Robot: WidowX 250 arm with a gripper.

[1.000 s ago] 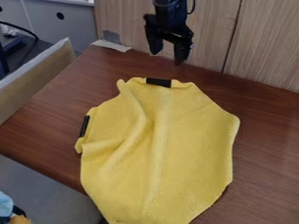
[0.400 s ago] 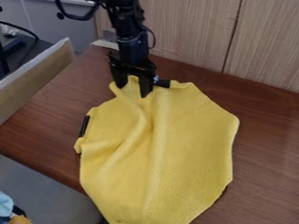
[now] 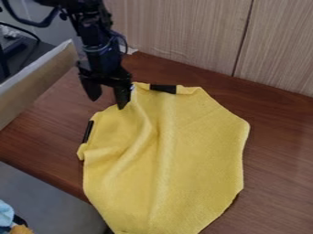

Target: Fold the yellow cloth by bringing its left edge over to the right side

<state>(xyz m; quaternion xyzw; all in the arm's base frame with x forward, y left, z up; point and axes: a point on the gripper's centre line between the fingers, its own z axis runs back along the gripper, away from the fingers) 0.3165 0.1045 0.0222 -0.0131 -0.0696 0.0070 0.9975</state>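
My gripper grips the yellow cloth [image 3: 189, 151] by its upper edge beside the black strip next, to fold the cloth over on itself.
The black gripper [image 3: 108, 103] hangs open at the upper left edge of a yellow cloth [image 3: 189, 151], its right finger over the cloth's edge and its left finger above the bare wood. Nothing is between the fingers. Spread over the brown table [image 3: 43, 123], the cloth has several folds running down its left half, and its lower end reaches the bottom of the view. One black strip [image 3: 163, 89] lies along its top edge, to the right of the gripper. A second black strip [image 3: 88, 132] is on its left edge, below the gripper.
A wood-grain panel [image 3: 183, 36] stands along the table's back edge. At the left is a cardboard-like wall [image 3: 30, 87] with dark equipment and a cable beyond it. Light blue and orange items [image 3: 7, 215] lie in the lower left corner.
The gripper has come down and left from the panel, over the cloth's top edge, to its upper left. The cloth's upper left corner has shifted slightly and its small peak there has flattened.
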